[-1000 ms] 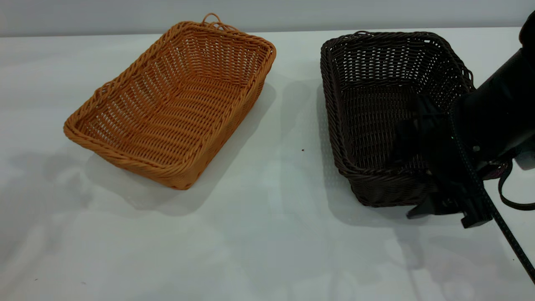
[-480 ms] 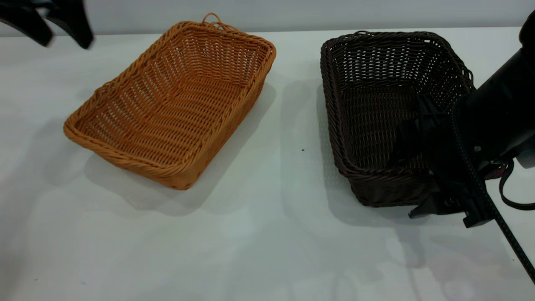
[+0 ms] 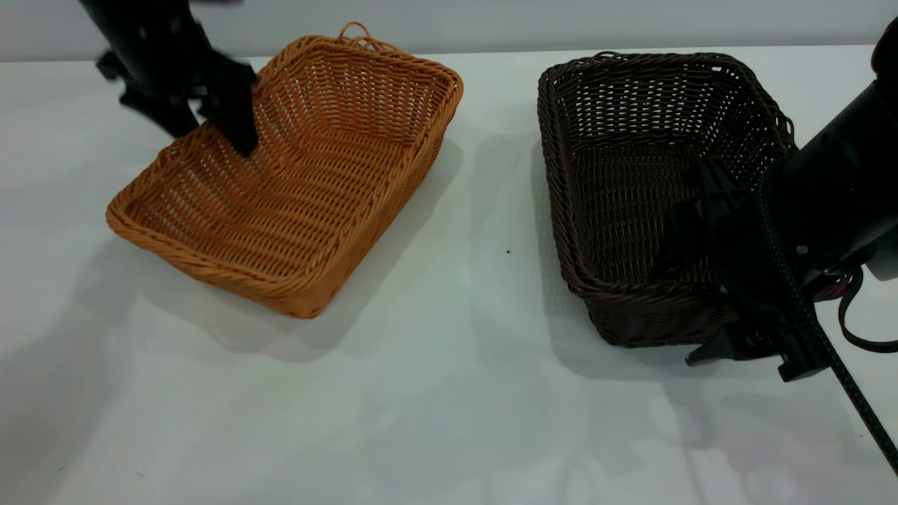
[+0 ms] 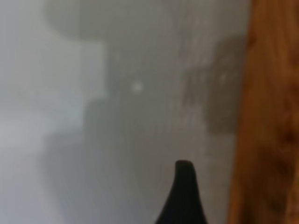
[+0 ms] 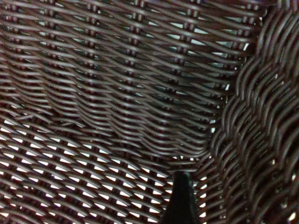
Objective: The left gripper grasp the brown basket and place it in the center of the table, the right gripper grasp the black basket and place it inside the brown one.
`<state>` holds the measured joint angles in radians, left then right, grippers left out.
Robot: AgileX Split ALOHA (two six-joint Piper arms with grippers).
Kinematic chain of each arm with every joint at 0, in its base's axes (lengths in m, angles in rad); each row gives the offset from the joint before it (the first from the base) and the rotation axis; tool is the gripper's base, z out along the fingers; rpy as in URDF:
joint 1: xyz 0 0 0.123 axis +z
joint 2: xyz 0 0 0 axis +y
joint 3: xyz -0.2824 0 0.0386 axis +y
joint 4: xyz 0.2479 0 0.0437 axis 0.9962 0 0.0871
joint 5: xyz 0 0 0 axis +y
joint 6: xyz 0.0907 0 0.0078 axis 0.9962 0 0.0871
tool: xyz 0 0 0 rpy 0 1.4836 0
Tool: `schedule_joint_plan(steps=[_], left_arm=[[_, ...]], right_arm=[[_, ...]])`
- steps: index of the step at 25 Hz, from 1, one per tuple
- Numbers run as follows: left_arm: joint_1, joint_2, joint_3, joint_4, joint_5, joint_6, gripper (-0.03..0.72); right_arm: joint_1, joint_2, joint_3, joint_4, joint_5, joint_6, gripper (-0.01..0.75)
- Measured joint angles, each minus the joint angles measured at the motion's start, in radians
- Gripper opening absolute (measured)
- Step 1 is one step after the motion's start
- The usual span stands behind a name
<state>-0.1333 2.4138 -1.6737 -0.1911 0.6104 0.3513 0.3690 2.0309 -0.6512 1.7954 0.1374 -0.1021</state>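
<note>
My left gripper grabs the brown basket by its long braided rim next, to set it in the center of the table.
The brown basket lies at the left of the white table, its long axis slanting away from me. My left gripper hangs over its far-left long rim, open, one finger outside the rim and one inside. In the left wrist view one fingertip shows over the table beside the orange rim. The black basket sits at the right. My right gripper is open across its near-right rim, one finger inside, one outside. The right wrist view shows one fingertip inside the dark weave.
A bare strip of table separates the two baskets. The right arm's black cable trails down toward the front right. A grey wall runs along the table's far edge.
My left gripper has come in from the top left and dropped onto the brown basket's far-left rim. The right gripper and both baskets have hardly moved.
</note>
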Motion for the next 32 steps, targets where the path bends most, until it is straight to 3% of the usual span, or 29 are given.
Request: schedule_joint_plan(steps=[4, 7, 15, 21, 32], left_arm=[[-0.001, 0.065, -0.001, 0.000, -0.035, 0.000, 0.542], [-0.011, 0.084, -0.001, 0.000, -0.046, 0.000, 0.488], [-0.019, 0.084, -0.003, -0.001, -0.049, 0.000, 0.218], [-0.019, 0.084, -0.003, -0.008, -0.045, 0.000, 0.174], [-0.019, 0.083, -0.006, -0.013, -0.042, 0.001, 0.113]], right_arm=[[0.000, 0.001, 0.000, 0.000, -0.012, 0.000, 0.510], [0.000, 0.011, -0.001, 0.000, -0.015, -0.001, 0.464], [0.000, 0.015, -0.001, 0.000, -0.096, -0.001, 0.225], [0.000, 0.015, -0.002, 0.009, -0.119, 0.007, 0.093], [-0.009, -0.074, -0.002, -0.003, -0.166, -0.017, 0.080]])
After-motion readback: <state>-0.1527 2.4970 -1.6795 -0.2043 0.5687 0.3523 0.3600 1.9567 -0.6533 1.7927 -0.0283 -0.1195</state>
